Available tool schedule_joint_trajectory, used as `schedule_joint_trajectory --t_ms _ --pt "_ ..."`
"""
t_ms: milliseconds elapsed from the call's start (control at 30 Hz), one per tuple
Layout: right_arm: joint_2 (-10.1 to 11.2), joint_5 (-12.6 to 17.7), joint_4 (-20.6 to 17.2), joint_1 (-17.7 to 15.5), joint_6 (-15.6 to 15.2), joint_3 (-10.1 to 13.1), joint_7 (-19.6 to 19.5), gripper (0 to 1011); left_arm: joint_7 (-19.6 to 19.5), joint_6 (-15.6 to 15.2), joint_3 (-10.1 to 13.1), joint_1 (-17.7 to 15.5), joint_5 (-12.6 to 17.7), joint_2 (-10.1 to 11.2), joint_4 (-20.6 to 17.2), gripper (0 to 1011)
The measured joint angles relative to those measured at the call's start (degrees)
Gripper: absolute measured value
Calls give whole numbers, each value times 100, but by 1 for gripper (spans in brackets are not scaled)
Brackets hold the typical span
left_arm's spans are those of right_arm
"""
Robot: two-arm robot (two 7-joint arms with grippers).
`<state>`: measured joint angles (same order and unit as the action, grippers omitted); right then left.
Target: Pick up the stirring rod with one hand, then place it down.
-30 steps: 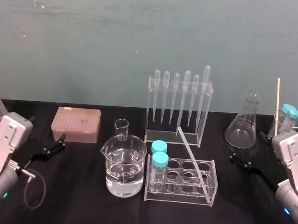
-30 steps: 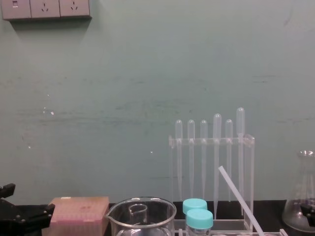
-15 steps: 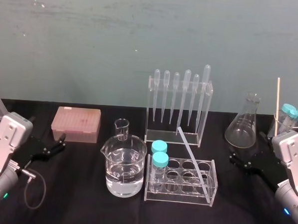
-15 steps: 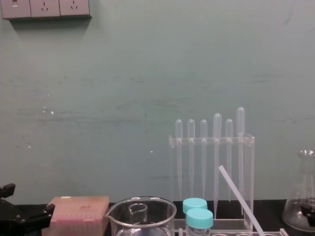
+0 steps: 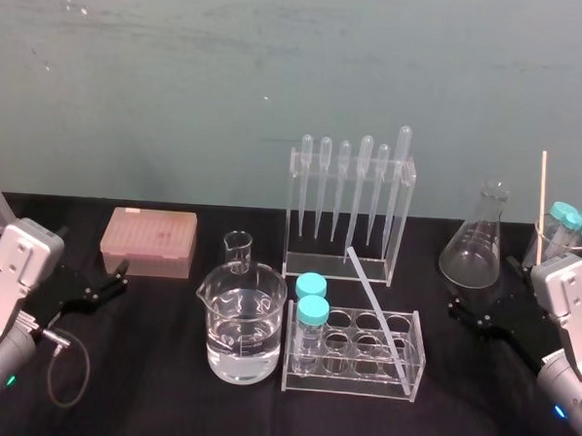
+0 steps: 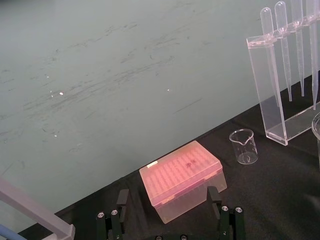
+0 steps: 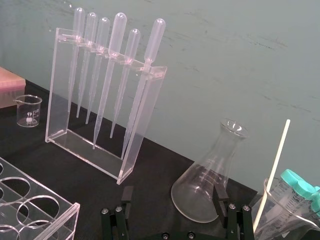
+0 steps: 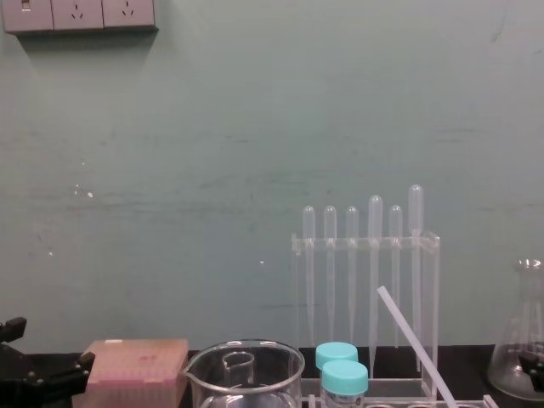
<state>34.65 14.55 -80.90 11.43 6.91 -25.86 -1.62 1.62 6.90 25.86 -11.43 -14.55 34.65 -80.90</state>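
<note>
My right gripper is going to lift the stirring rod out of the clear test tube rack (image 8: 478, 403), so it will grab the rod by its upper part (image 8: 405, 328) next.
The stirring rod (image 5: 378, 315) is a thin translucent-white stick that leans tilted in the clear test tube rack (image 5: 415, 366), its top end pointing back towards the pipette stand; its upper part also shows as the stirring rod (image 8: 415, 344). My left gripper (image 5: 93, 264) hangs open at the table's left, near the pink box, far from the rod. At the table's right, in front of the flask, my right gripper (image 5: 485, 287) is open too. The left gripper (image 6: 168, 199) and the right gripper (image 7: 173, 194) each show wide-spread fingers with nothing held between them.
A water-filled beaker (image 5: 245, 323) and a small beaker (image 5: 237, 251) stand left of the rack, which holds two teal-capped tubes (image 5: 311, 299). Behind it is a pipette stand (image 5: 348, 209). A pink tip box (image 5: 148, 242) sits left. A flask (image 5: 476, 245) and a beaker with a stick (image 5: 562, 232) sit right.
</note>
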Motion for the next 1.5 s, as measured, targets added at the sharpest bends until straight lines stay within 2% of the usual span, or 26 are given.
schedule_joint_trajectory --t_ms 300,433,467,633,667,700,800,1000,1167,1300,1333,1500 --pt "0 -1 0 0 0 0 0 1003 0 0 0 0 0 0 0 1000" --pt "-16 -44 -56 -61 108 98 -45 1003 0 0 0 0 0 0 0 1000" --pt "-17 -89 -149 -129 277 180 -92 1003 0 0 0 0 0 0 0 1000" --pt "17 -233 -437 -265 769 291 -115 1003 0 0 0 0 0 0 0 1000" --pt "32 -244 -511 -275 912 288 -8 1003 0 0 0 0 0 0 0 1000" --pt "32 -244 -511 -275 912 288 -8 1003 0 0 0 0 0 0 0 1000" --pt "46 -113 -587 -222 1123 216 457 1003 0 0 0 0 0 0 0 1000" --pt "-44 357 -490 -3 1165 63 1335 1003 0 0 0 0 0 0 0 1000" --pt "-156 757 -276 227 958 -51 2004 1003 0 0 0 0 0 0 0 1000" --pt "-249 1272 -16 468 439 -129 2683 1003 0 0 0 0 0 0 0 1000" --pt "-291 1471 99 571 196 -157 2957 1003 0 0 0 0 0 0 0 1000" --pt "-417 1872 437 826 -402 -224 3571 1003 0 0 0 0 0 0 0 1000"
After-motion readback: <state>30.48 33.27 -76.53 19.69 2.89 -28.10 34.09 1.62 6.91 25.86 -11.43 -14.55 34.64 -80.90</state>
